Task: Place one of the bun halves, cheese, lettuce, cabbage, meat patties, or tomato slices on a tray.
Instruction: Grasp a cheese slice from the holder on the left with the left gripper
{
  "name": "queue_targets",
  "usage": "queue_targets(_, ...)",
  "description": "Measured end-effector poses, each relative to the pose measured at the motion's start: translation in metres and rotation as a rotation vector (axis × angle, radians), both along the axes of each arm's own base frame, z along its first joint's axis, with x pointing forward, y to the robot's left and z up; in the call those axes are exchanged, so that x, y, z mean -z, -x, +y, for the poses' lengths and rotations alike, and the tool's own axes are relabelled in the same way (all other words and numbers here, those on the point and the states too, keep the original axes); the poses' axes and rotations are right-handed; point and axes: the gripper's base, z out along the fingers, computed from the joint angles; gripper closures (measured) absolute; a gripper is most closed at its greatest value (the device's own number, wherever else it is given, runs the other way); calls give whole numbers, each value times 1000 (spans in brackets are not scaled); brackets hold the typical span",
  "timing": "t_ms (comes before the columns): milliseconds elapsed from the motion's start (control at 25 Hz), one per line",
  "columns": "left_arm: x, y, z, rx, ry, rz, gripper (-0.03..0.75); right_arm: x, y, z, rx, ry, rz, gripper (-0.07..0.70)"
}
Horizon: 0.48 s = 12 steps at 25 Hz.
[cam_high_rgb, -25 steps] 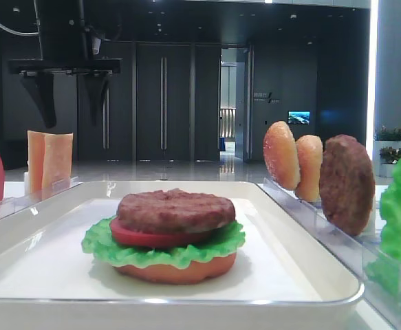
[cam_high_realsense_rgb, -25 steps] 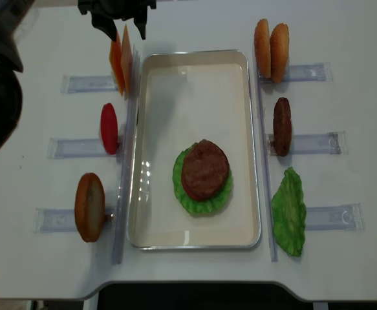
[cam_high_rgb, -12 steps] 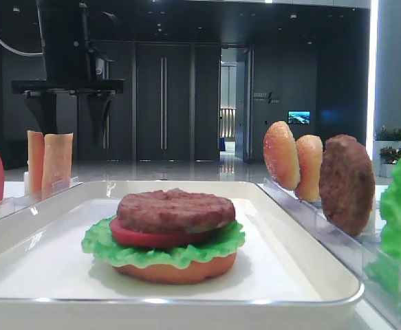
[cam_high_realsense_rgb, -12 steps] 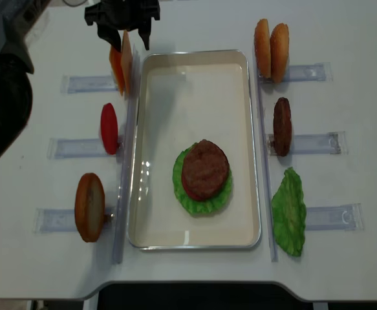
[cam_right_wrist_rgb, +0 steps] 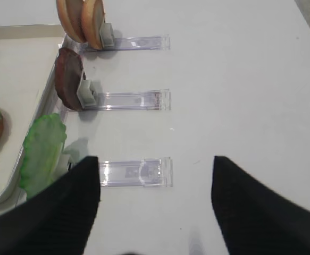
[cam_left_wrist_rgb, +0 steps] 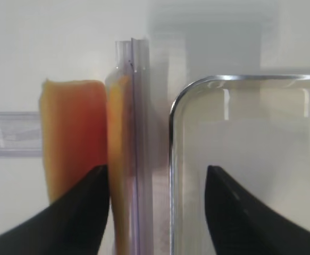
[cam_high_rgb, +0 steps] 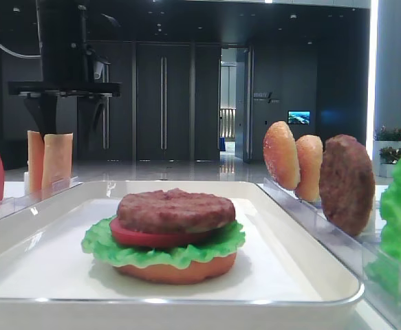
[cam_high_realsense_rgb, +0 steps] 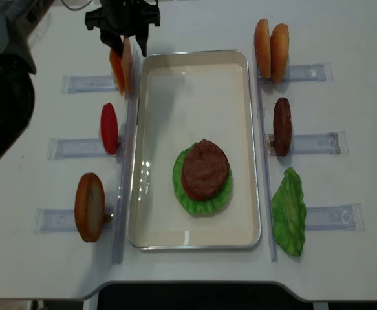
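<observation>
My left gripper pinches the cheese slice by its exposed upper edge [cam_high_realsense_rgb: 127, 57] next, since the clear rack hems in the slice's lower part.
Two pale orange cheese slices [cam_high_realsense_rgb: 117, 64] stand on edge in a clear rack just left of the white tray [cam_high_realsense_rgb: 194, 71]. My left gripper [cam_high_realsense_rgb: 129, 40] hangs open over them. In the left wrist view its left finger [cam_left_wrist_rgb: 85, 212] sits between the two slices. Its right finger [cam_left_wrist_rgb: 234, 212] is over the tray [cam_left_wrist_rgb: 240, 138], so the jaws straddle the nearer cheese slice [cam_left_wrist_rgb: 117, 159] and the rack wall. A stack of bun base, lettuce, tomato and patty [cam_high_realsense_rgb: 204, 169] lies on the tray. My right gripper [cam_right_wrist_rgb: 155, 164] is open above bare table.
Left of the tray stand a tomato slice [cam_high_realsense_rgb: 109, 128] and a bun half [cam_high_realsense_rgb: 89, 206] in racks. On its right are two bun halves [cam_high_realsense_rgb: 270, 42], a patty [cam_high_realsense_rgb: 282, 126] and a lettuce leaf [cam_high_realsense_rgb: 288, 210]. A clear rack [cam_right_wrist_rgb: 136, 172] lies under the right gripper.
The left gripper has come down onto the cheese slices and its jaws have narrowed a little. The things on the tray and in the racks have not moved.
</observation>
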Motion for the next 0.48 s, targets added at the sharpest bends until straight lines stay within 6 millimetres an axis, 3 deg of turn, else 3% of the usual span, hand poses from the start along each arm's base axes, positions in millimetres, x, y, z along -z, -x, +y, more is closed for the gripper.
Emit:
queue_targets(200,0,0,3,7,-31,-1,326,0,0,0,0,0,0,197)
queue_targets(480,0,0,3,21,-43,-2,548,0,0,0,0,0,0,197)
